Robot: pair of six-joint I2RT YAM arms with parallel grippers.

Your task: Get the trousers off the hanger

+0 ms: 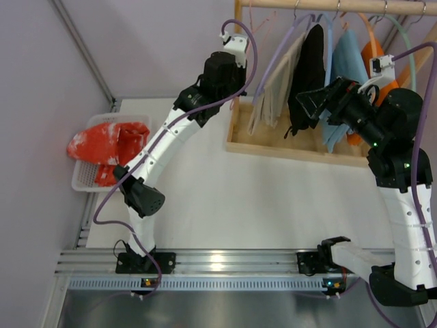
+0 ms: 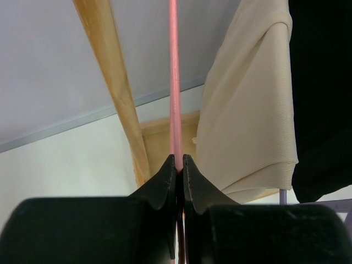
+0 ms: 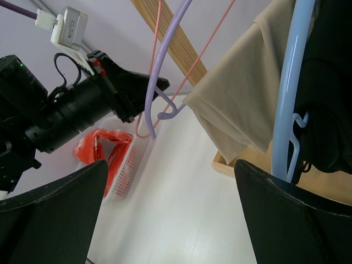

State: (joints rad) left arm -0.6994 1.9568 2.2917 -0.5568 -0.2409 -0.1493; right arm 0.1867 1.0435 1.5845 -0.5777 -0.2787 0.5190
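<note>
My left gripper should release the pink hanger: its top is at the rack's bar, so it would stay hanging empty on the rack.
The red trousers (image 1: 109,143) with white print lie bunched in a white basket (image 1: 85,179) at the left edge of the table, off the hanger; the right wrist view shows them too (image 3: 102,146). The thin pink hanger (image 2: 174,82) hangs bare at the left end of the rack, and its lower loop (image 3: 142,132) is held. My left gripper (image 2: 179,160) is shut on the hanger's wire, raised beside the rack (image 1: 239,74). My right gripper (image 3: 170,165) stands wide open with nothing between its fingers, in front of the hanging garments (image 1: 307,102).
A wooden rack with a top rail (image 1: 328,5) and a base tray (image 1: 293,147) stands at the back right. It carries a beige garment (image 1: 273,89) on a lilac hanger (image 3: 159,60), a black garment (image 1: 307,68), a blue one (image 1: 345,68) and an orange one (image 1: 372,51).
</note>
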